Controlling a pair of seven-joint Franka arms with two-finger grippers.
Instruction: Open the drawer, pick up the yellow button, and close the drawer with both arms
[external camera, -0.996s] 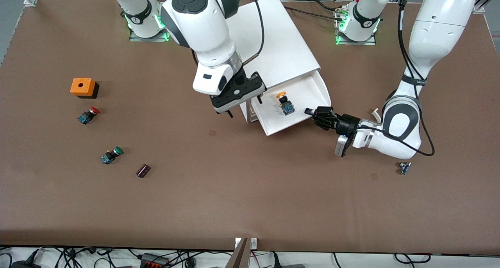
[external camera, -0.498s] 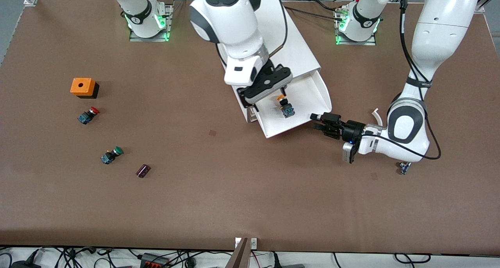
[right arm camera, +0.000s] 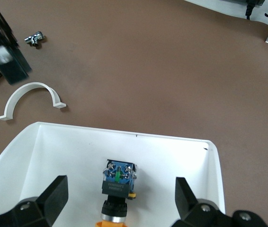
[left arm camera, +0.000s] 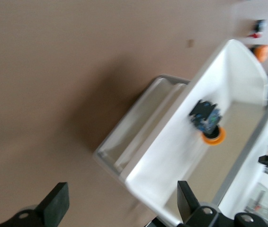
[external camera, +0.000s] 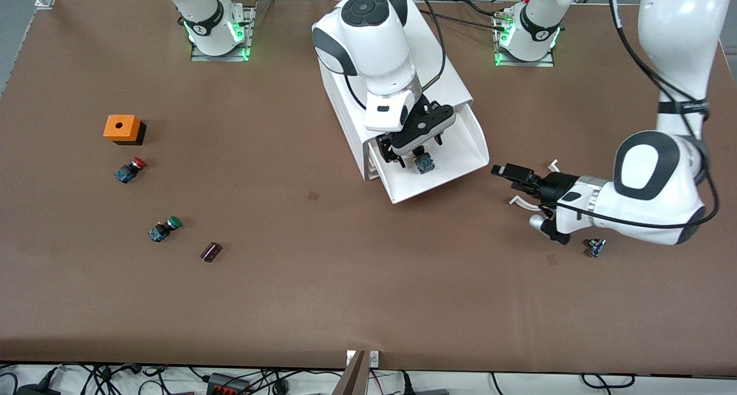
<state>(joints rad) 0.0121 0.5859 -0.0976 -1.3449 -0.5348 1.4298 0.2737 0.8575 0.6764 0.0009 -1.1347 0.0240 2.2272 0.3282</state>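
Next, my right gripper takes hold of the yellow button by its dark body to get it out of the open drawer.
The white drawer stands pulled out of the cabinet. The button lies on its side on the drawer floor, dark body toward the front wall; its yellow-orange cap shows in the wrist views. My right gripper hangs open just above it, one finger on each side, touching nothing. My left gripper is open and empty over the bare table beside the drawer's front corner, toward the left arm's end.
An orange box, a red button, a green button and a small dark part lie toward the right arm's end. A white curved handle and a small part lie by the left arm.
The left gripper opened, let go of the drawer front and drew back toward its own end. The right gripper swung over the open drawer and came down above the button.
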